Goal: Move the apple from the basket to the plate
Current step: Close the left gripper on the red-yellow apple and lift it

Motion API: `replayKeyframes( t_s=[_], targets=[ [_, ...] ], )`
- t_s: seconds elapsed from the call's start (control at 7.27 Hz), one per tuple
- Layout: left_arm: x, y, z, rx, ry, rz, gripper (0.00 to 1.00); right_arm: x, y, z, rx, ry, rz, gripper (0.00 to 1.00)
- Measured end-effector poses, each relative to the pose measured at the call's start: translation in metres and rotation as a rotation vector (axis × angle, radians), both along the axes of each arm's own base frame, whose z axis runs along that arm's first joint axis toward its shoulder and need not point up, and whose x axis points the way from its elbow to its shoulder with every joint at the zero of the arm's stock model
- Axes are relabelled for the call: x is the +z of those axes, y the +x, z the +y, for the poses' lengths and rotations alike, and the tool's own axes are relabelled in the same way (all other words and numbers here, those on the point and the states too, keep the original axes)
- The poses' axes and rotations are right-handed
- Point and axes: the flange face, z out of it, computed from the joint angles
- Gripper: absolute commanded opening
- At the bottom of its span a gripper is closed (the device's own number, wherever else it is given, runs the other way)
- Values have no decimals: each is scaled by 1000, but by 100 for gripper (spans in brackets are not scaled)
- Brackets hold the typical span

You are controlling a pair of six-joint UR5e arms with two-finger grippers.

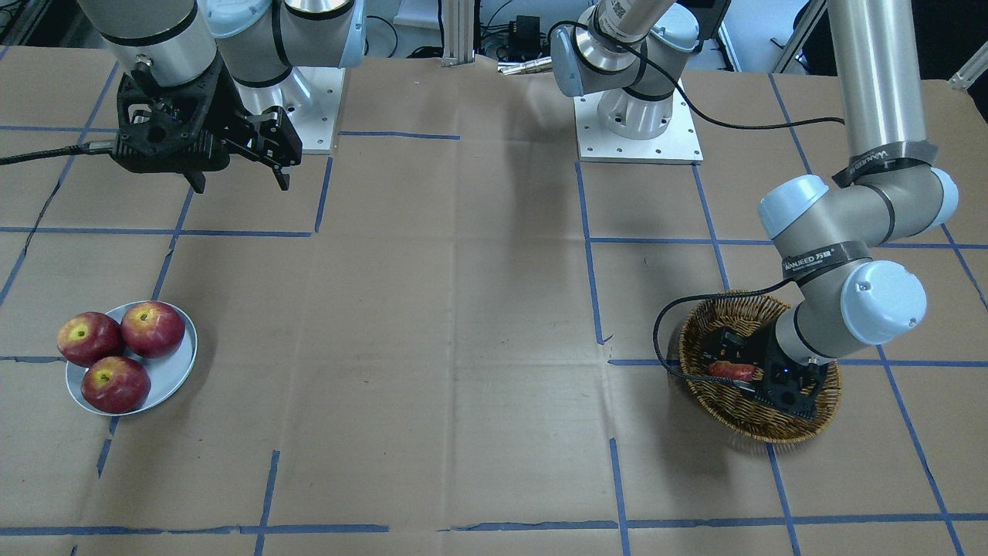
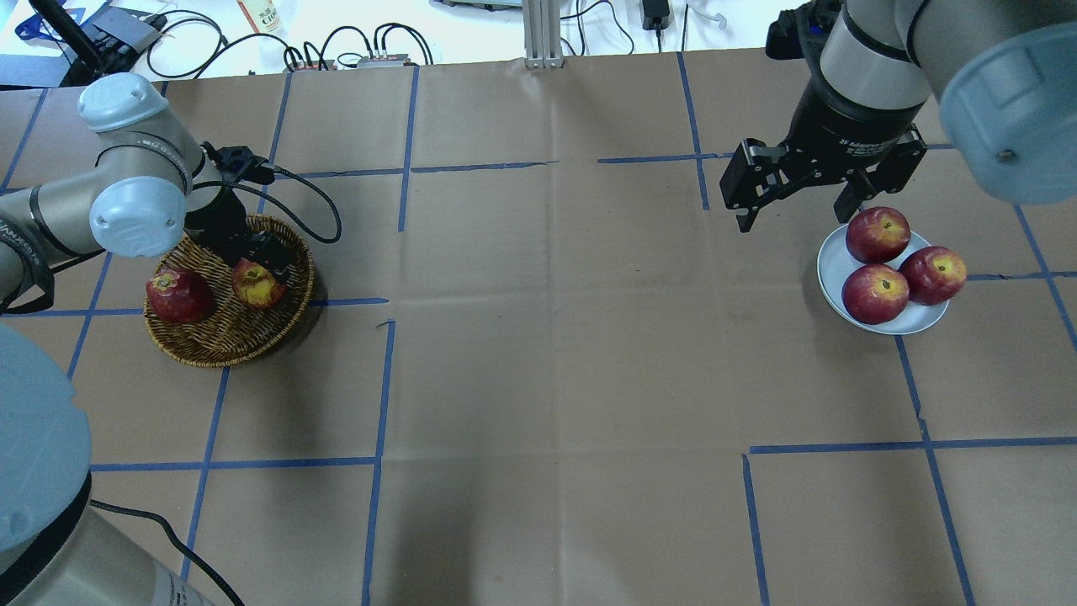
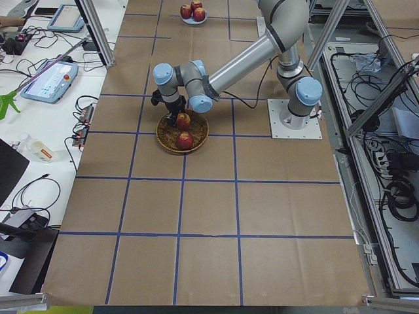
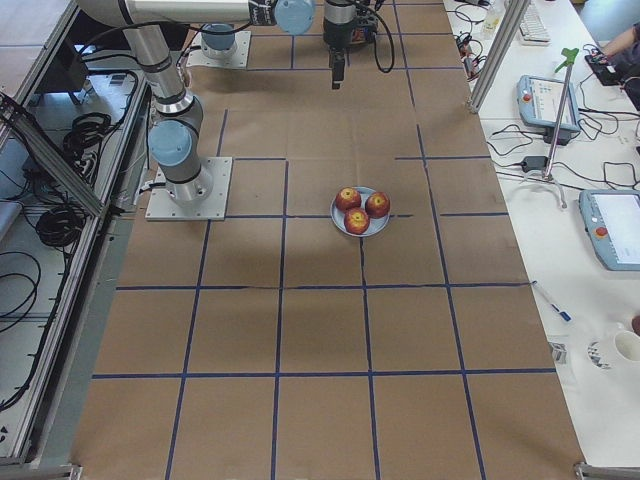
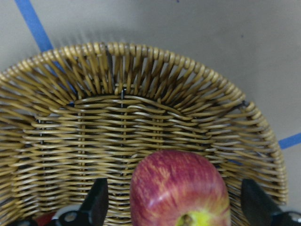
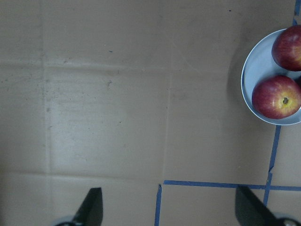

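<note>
The apple goes onto the plate (image 1: pixel 171 371); my left gripper should grab its rounded red sides.
The apple (image 2: pixel 257 284), light red with yellow streaks, lies in the wicker basket (image 2: pixel 227 341) at the table's left. My left gripper (image 2: pixel 262 257) is down inside the basket, open. In the left wrist view its fingertips (image 5: pixel 97 202) stand on either side of the apple (image 5: pixel 181 190), with small gaps. The pale grey-blue plate (image 2: pixel 829 269) is at the right and holds three red apples (image 2: pixel 877 234). My right gripper (image 2: pixel 793 215) hangs open and empty above the table, just left of the plate.
A darker red apple (image 2: pixel 178 295) lies in the basket's left part. The left arm's cable (image 2: pixel 324 206) loops over the basket's far rim. The arm bases (image 1: pixel 637 127) stand on the robot's side of the table. Blue tape lines cross the cardboard table cover.
</note>
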Motion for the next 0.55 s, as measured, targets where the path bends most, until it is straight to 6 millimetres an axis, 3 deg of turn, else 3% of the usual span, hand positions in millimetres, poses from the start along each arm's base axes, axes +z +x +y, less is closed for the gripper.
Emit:
replayKeyframes(
  t_s=[0.14, 0.55],
  targets=[
    [-3, 0, 0, -5, 4, 1, 60, 0, 0, 0, 0, 0, 0, 100],
    [-3, 1, -3, -17, 2, -1, 54, 0, 0, 0, 0, 0, 0, 100]
  ],
)
